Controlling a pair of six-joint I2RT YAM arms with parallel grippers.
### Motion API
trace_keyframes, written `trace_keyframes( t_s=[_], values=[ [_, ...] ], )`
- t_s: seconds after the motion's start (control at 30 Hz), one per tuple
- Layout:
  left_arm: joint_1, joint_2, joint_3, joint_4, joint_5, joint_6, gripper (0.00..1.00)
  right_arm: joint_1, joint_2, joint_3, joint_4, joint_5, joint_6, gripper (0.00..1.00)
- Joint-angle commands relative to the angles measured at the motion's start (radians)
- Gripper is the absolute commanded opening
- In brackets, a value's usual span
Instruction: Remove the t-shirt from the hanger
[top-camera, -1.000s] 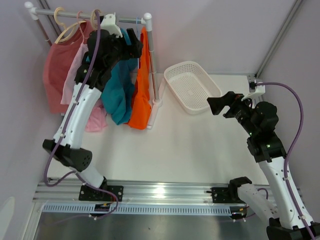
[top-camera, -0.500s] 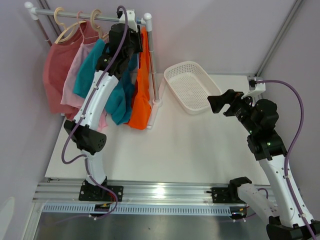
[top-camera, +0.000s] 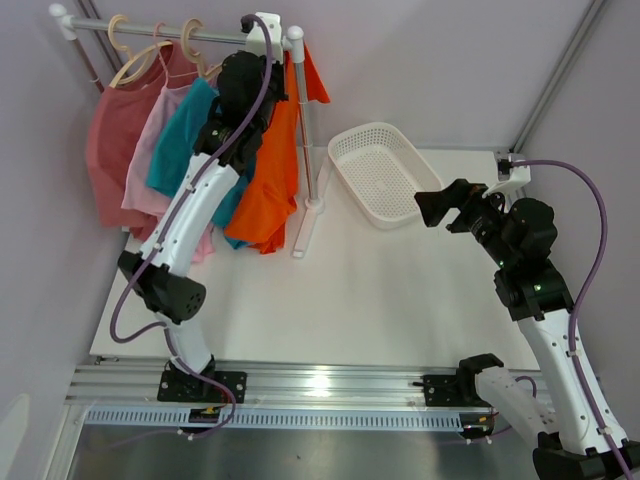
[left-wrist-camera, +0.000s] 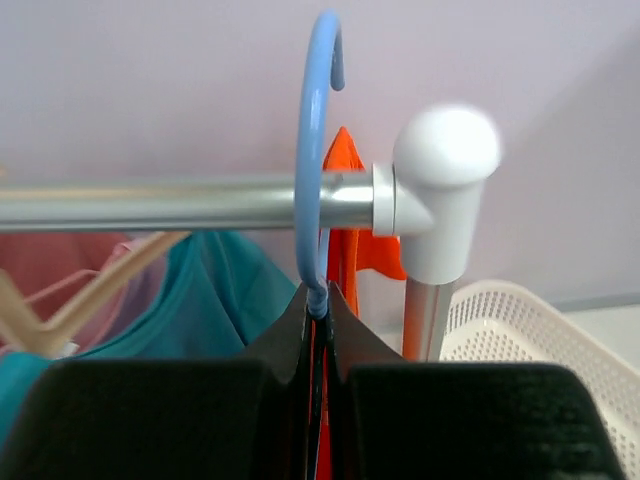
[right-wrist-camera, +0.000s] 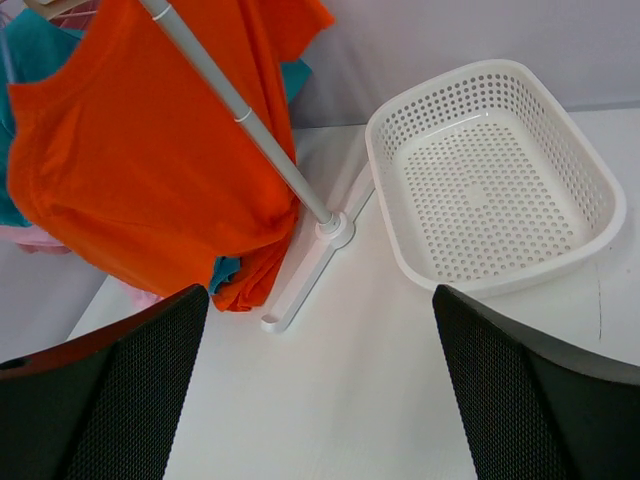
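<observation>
My right gripper is to take hold of the orange t-shirt (top-camera: 270, 180) next by its loose hemmed edge (top-camera: 268, 243), so that the blue hanger can be removed.
An orange t-shirt (top-camera: 270, 180) hangs from a blue hanger (left-wrist-camera: 315, 150) at the right end of the clothes rail (left-wrist-camera: 150, 200). Its hook is lifted clear above the rail beside the white end cap (left-wrist-camera: 445, 170). My left gripper (left-wrist-camera: 320, 305) is shut on the hanger's neck just in front of the rail, and in the top view it sits high at the rack (top-camera: 250, 75). The shirt (right-wrist-camera: 150, 170) drapes on both sides of the rack post (right-wrist-camera: 240, 115), with one sleeve sticking out to the right. My right gripper (top-camera: 445, 205) hovers open and holds nothing, over the table near the basket.
A white perforated basket (top-camera: 383, 172) lies right of the rack. Teal (top-camera: 180, 140) and red (top-camera: 105, 140) garments hang on wooden hangers further left, with a pink one on a pink hanger between them. The rack's foot (right-wrist-camera: 310, 275) stretches across the table in front of my right gripper (right-wrist-camera: 320, 300).
My left arm rose to the rail's right end and its gripper shut on the blue hanger. The orange t-shirt swung up and spread out. The right arm stayed still.
</observation>
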Motion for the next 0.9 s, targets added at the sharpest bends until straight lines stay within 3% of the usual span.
trace_keyframes(
  t_s=[0.0, 0.07, 0.17, 0.2, 0.23, 0.33, 0.43, 0.57, 0.7, 0.83, 0.87],
  values=[
    [-0.027, -0.145, 0.031, 0.18, -0.122, 0.085, 0.01, 0.004, -0.002, 0.015, 0.006, -0.022, -0.004, 0.99],
    [-0.036, -0.162, 0.005, 0.187, -0.164, 0.098, 0.01, 0.006, 0.004, 0.016, 0.0, -0.026, -0.004, 0.99],
    [-0.073, -0.176, 0.0, 0.146, -0.341, 0.105, 0.01, 0.029, 0.049, 0.042, -0.023, -0.094, -0.053, 0.99],
    [-0.102, -0.174, -0.001, 0.131, -0.413, 0.098, 0.01, 0.08, 0.066, 0.07, -0.044, -0.102, -0.069, 0.99],
    [-0.119, -0.174, -0.007, 0.118, -0.599, 0.054, 0.01, 0.117, 0.082, 0.082, -0.051, -0.085, -0.089, 1.0],
    [-0.186, -0.186, -0.062, 0.055, -0.876, 0.003, 0.01, 0.298, 0.122, 0.101, -0.019, -0.001, -0.147, 0.99],
    [-0.244, -0.208, -0.132, 0.065, -1.056, -0.01, 0.01, 0.458, 0.171, 0.122, 0.035, 0.013, -0.19, 1.0],
    [-0.318, -0.255, -0.223, 0.051, -1.122, -0.029, 0.01, 0.614, 0.257, 0.159, 0.104, 0.0, -0.237, 0.99],
    [-0.376, -0.298, -0.301, 0.118, -1.164, 0.034, 0.01, 0.681, 0.318, 0.158, 0.216, -0.042, -0.221, 1.0],
    [-0.406, -0.344, -0.438, 0.484, -1.185, 0.259, 0.01, 0.705, 0.407, 0.164, 0.274, -0.068, -0.213, 1.0],
    [-0.407, -0.351, -0.444, 0.503, -1.185, 0.275, 0.01, 0.717, 0.436, 0.164, 0.311, -0.071, -0.21, 0.99]
  ],
)
